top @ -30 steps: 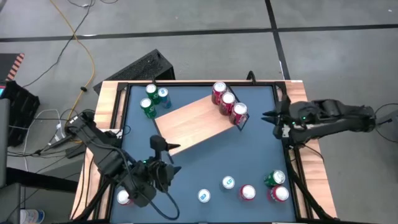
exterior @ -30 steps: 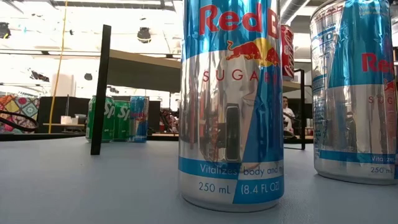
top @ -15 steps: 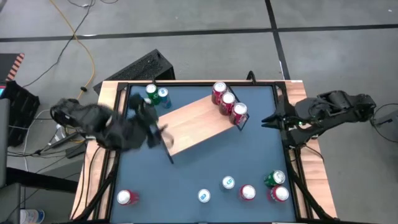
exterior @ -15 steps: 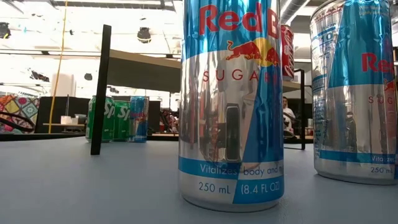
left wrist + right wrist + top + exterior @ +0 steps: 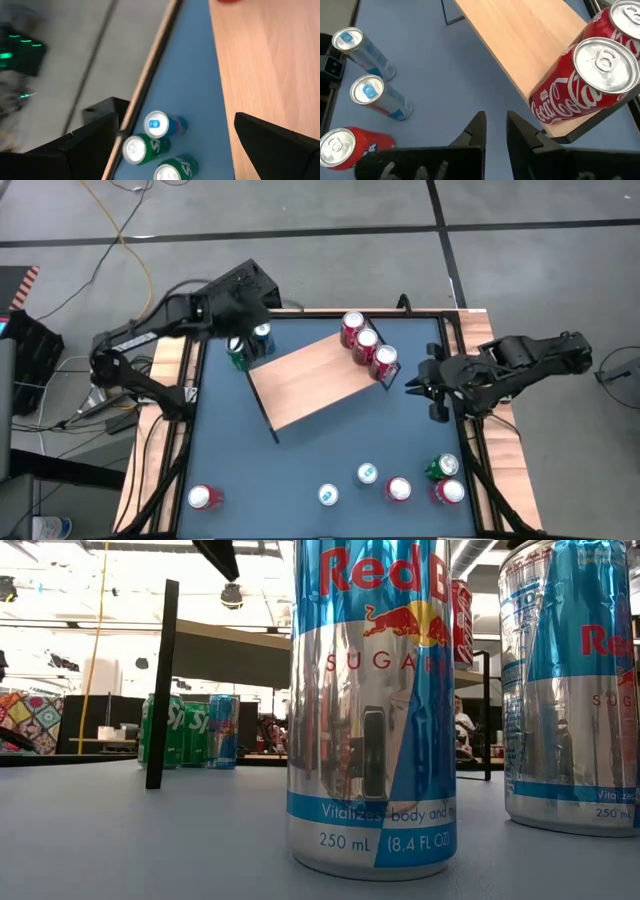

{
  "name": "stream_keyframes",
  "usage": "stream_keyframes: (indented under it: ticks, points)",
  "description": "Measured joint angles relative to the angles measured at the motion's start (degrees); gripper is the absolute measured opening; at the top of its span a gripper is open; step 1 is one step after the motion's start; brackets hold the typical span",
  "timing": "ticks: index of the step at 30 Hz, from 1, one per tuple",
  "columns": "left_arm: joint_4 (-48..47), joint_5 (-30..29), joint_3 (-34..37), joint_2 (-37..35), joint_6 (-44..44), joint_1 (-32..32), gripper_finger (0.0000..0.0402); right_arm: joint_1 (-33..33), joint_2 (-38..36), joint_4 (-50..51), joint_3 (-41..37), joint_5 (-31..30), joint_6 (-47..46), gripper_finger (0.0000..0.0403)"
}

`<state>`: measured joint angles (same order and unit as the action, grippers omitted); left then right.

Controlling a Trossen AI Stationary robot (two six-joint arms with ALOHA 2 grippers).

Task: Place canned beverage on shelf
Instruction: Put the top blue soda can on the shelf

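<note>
I will next grab the blue can (image 5: 156, 124) with my left gripper by its body, just under the can's rim, to place a canned beverage on the shelf.
The shelf (image 5: 315, 380) is a light wood board on black legs, standing askew on the dark blue table. Three red cans (image 5: 366, 343) stand on its far right end; the nearest also shows in the right wrist view (image 5: 580, 85). My left gripper (image 5: 176, 119) is wide open above two green cans (image 5: 135, 149) and a blue can (image 5: 156, 124), which stand in the table's far left corner (image 5: 245, 340). My right gripper (image 5: 495, 117) is empty, its fingers a narrow gap apart, above the table just right of the shelf's right end (image 5: 418, 385).
Several cans stand along the near edge: a red one at the left (image 5: 203, 498), slim blue ones (image 5: 367, 473), and red and green ones at the right (image 5: 440, 467). In the low view a slim blue and silver can (image 5: 370, 710) fills the foreground. Raised wooden edges frame the table.
My left gripper has swung from beside the red can at the near left up and toward the far edge, and now hangs over the far left cans. The red can stays standing. My right gripper has shifted a little toward the shelf's right end.
</note>
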<state>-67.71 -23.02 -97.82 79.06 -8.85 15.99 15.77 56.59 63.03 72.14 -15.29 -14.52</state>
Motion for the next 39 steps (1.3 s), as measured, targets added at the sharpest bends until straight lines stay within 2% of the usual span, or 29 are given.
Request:
stream_keyframes:
  ticks: [3,11,16,22,39]
  points:
    - [2.88,6.97,2.23,-0.01,-6.15,5.94,0.0386,0.34,0.14,0.52,0.0,0.15,-0.45,0.0058]
    - [10.65,14.25,9.68,0.29,-16.33,19.26,0.0386,3.49,-0.01,1.44,0.0,0.26,-3.45,0.0058]
    - [19.11,19.62,16.09,0.38,-19.87,24.33,0.0386,5.34,-0.01,1.4,0.0,0.26,-4.05,0.0058]
    - [26.04,22.91,22.01,0.88,-22.68,27.31,0.0386,6.23,-0.01,1.4,0.0,0.24,-6.11,0.0058]
    - [31.76,22.59,31.48,1.69,-21.98,29.16,0.0386,6.34,-0.01,1.4,-0.02,0.21,-6.16,0.0058]
